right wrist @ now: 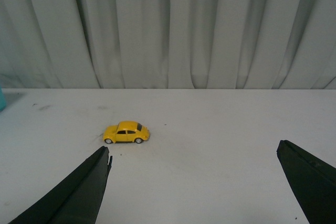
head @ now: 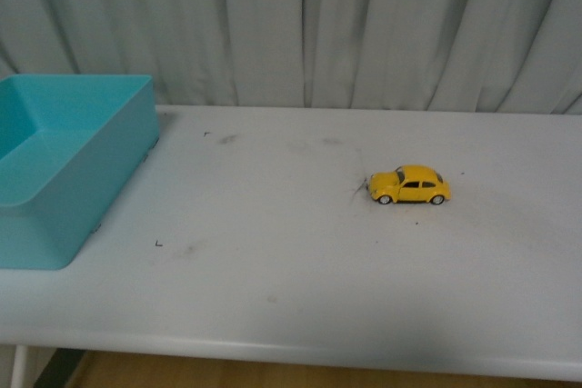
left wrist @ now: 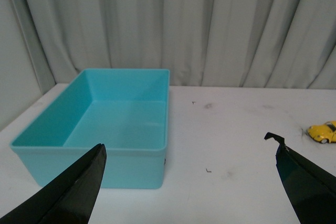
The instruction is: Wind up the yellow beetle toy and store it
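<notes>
My right gripper will wind up the yellow beetle toy (head: pixel 410 185) on its wheels next. It should hold the toy by its sides for that.
The yellow beetle toy (head: pixel 410 185) stands on its wheels on the white table (head: pixel 291 270), right of centre, side-on with its nose to the left. It also shows in the right wrist view (right wrist: pixel 126 133) and at the edge of the left wrist view (left wrist: pixel 323 131). My left gripper (left wrist: pixel 189 156) is open and empty, above the table in front of the teal bin (left wrist: pixel 110 124). My right gripper (right wrist: pixel 194 156) is open and empty, short of the toy, which lies ahead near its one finger (right wrist: pixel 84 192). Neither arm shows in the front view.
The open teal bin (head: pixel 64 161) stands at the table's left end and holds nothing that I can see. A grey curtain (head: pixel 364 24) hangs behind the table. Small dark scuff marks (head: pixel 225 139) dot the tabletop. The table's front edge (head: pixel 291 356) is near.
</notes>
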`<state>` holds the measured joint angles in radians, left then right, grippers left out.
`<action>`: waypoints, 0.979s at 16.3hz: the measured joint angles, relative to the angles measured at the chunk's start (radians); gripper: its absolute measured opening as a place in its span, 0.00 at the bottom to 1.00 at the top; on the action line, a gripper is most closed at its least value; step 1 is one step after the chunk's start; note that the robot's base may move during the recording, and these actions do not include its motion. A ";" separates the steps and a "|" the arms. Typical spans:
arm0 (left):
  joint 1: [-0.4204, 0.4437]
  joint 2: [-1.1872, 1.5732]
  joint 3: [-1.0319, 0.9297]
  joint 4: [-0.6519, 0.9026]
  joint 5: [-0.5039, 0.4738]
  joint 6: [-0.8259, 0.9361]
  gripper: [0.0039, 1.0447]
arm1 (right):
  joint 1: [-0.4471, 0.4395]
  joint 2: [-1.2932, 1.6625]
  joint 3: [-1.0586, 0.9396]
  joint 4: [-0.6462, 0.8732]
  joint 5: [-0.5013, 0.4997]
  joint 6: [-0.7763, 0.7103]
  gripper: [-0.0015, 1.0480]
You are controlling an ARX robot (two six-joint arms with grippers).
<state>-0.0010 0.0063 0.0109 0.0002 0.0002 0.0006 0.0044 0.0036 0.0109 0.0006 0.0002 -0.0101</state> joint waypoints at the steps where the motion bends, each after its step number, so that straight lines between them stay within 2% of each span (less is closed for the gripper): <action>1: 0.000 0.000 0.000 0.000 -0.001 0.000 0.94 | 0.000 0.000 0.000 0.001 0.000 0.000 0.94; 16: 0.000 0.000 0.000 -0.003 -0.001 0.000 0.94 | 0.000 0.000 0.000 -0.005 0.000 0.000 0.94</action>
<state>-0.0010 0.0063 0.0109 -0.0032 -0.0006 0.0002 0.0044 0.0036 0.0109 -0.0044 0.0006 -0.0101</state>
